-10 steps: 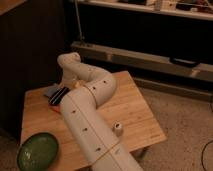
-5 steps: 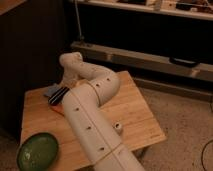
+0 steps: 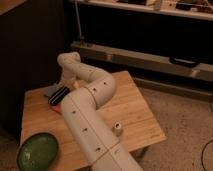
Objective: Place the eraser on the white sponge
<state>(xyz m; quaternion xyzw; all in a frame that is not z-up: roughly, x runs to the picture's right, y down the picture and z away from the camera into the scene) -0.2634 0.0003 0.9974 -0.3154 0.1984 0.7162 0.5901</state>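
Observation:
I will place the dark eraser on the bluish-grey sponge, so next I will use my gripper to grab the eraser by its upper end (image 3: pixel 65 90).
The eraser (image 3: pixel 58 96), a dark block with pale stripes, lies at the back left of the wooden table (image 3: pixel 131 106). Its far end rests against or over the sponge (image 3: pixel 49 91), a flat bluish-grey pad of which only a corner shows. My gripper (image 3: pixel 64 86) points down right behind the eraser, at the end of the white arm that curls in from the lower middle. It stands open just above the eraser's far end. The wrist hides most of the fingers and part of the sponge.
A green bowl (image 3: pixel 37 150) sits at the table's front left corner. A small white cup (image 3: pixel 117 129) stands near the front edge, right of my arm. A flat orange piece (image 3: pixel 57 106) lies beside the eraser. Dark shelving runs behind the table.
The arm has shifted only slightly over the back left corner. The eraser and the sponge lie where they were.

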